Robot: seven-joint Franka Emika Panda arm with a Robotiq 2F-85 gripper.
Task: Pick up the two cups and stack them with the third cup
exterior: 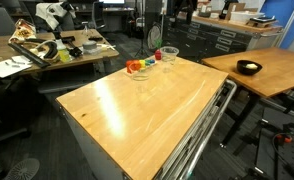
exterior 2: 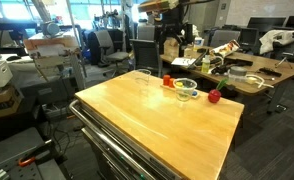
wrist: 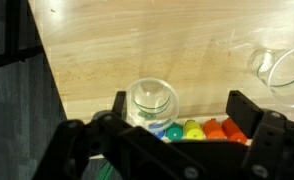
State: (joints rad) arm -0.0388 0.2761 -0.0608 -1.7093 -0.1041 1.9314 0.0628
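Observation:
My gripper picks up the transparent cup nearer the red pieces by the side of its rim next, since its base stays free to stack inside another.
In the wrist view my gripper [wrist: 177, 108] is open, its two dark fingers spread above the wooden table [wrist: 137, 40]. One transparent cup [wrist: 152, 100] stands upright between the fingers, close to the left one. A second transparent cup [wrist: 284, 66] stands at the right edge, partly cut off. In both exterior views the cups stand at the table's far end: one [exterior: 139, 72] by the coloured pieces, another [exterior: 168, 54] further back; in the opposite view one [exterior 2: 142, 76] is apart and one [exterior 2: 187, 89] is near the red objects. I can make out the gripper near the top of both exterior views.
A row of small coloured pieces [wrist: 197, 128], blue, green, yellow, orange and red, lies right beside the near cup. Small red objects [exterior 2: 214, 96] [exterior 2: 168, 80] sit on the table. The table edge [wrist: 49, 80] drops to dark floor at the left. Cluttered desks [exterior: 47, 50] stand behind.

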